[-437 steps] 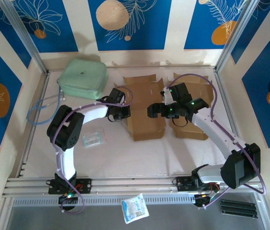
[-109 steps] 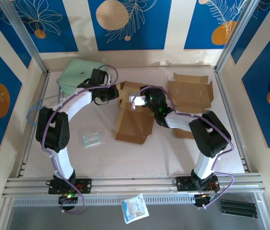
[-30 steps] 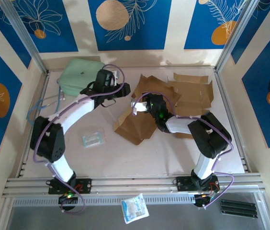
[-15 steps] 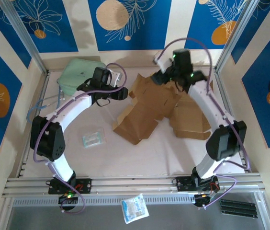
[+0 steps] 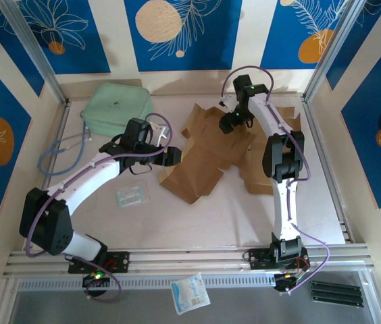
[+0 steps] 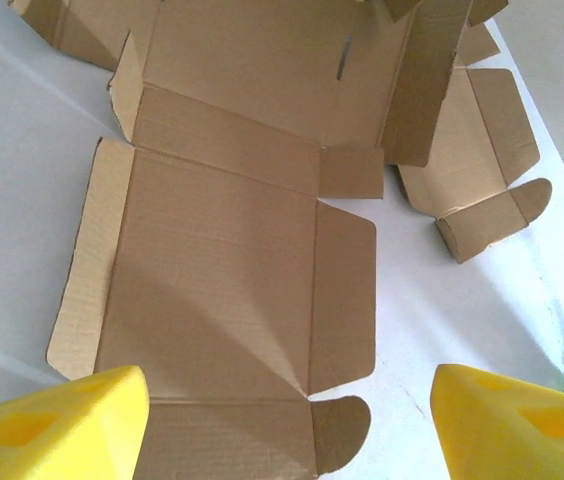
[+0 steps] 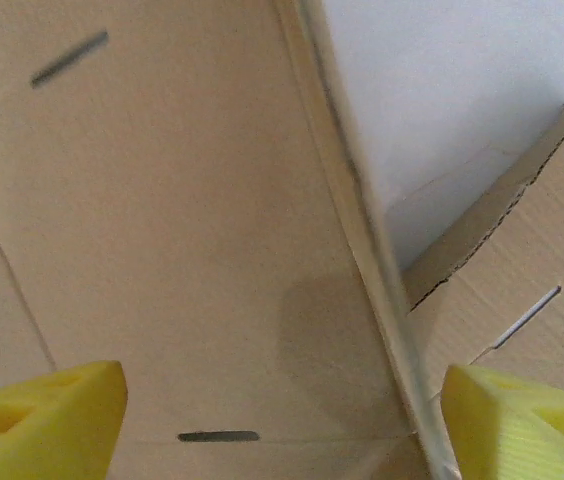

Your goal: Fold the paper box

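Observation:
I should next use my right gripper to grab the raised outer edge beside the paper box's slotted far panel, so the inner panels stay free to fold.
The paper box is a brown cardboard sheet, spread out mostly flat in the middle of the table, its far panels slightly raised. My left gripper hovers at its left edge, open and holding nothing. In the left wrist view the paper box lies below the left gripper, whose yellow fingertips stand wide apart. My right gripper is over the box's far end, open. The right wrist view shows a slotted panel of the paper box under the open right gripper.
A second unfolded cardboard box lies to the right, partly under the first. A green pouch sits at the far left, a blue cable beside it. A small plastic packet lies near the left arm.
My right gripper has swung across and down to the far end. The left arm pulled back toward the near left. The box has settled flatter.

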